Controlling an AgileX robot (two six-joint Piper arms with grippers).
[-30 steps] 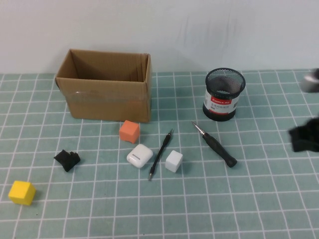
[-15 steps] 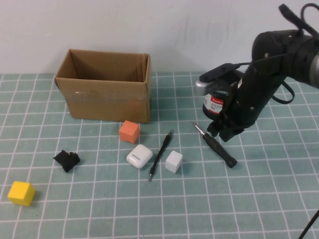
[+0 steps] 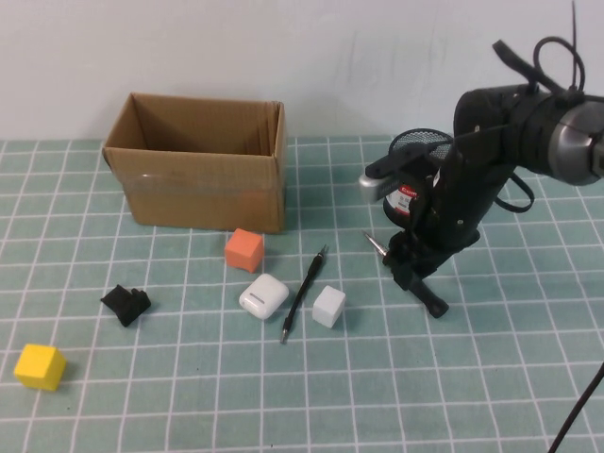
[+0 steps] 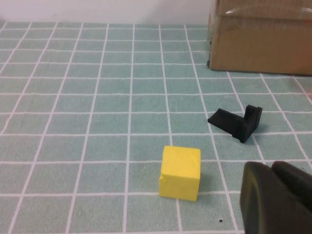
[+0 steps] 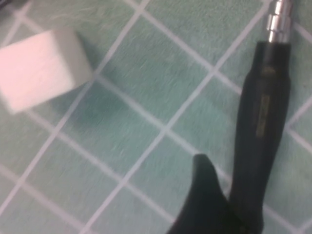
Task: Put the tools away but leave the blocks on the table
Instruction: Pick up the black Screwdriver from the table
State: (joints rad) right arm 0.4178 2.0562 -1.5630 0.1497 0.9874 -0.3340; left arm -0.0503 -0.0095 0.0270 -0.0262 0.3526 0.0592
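I should next pick up the screwdriver by its black handle (image 3: 428, 297) with my right gripper, because the screwdriver's thin metal stem ends in a bare pointed tip (image 3: 369, 237).
On the teal grid table (image 3: 528, 377) a black-handled screwdriver (image 3: 429, 294) lies right of centre. My right gripper (image 3: 412, 270) has come down over its handle and is open. In the right wrist view one finger (image 5: 204, 187) stands beside the handle (image 5: 261, 126), with the white block (image 5: 39, 68) nearby. A thin black stick tool (image 3: 304, 293) lies between a white case (image 3: 264, 295) and the white block (image 3: 329, 305). The orange block (image 3: 244, 250) sits by the box and the yellow block (image 3: 40, 366) at front left. My left gripper (image 4: 279, 197) hangs shut well short of the yellow block (image 4: 180, 171), out of the high view.
An open cardboard box (image 3: 203, 179) stands at the back left. A black mesh cup (image 3: 415, 143) stands behind the right arm, partly hidden by it. A small black lumpy thing (image 3: 125, 303) lies on the left, also in the left wrist view (image 4: 239, 122).
The right arm has swung in from the right edge and come down over the screwdriver. Nothing on the table has moved.
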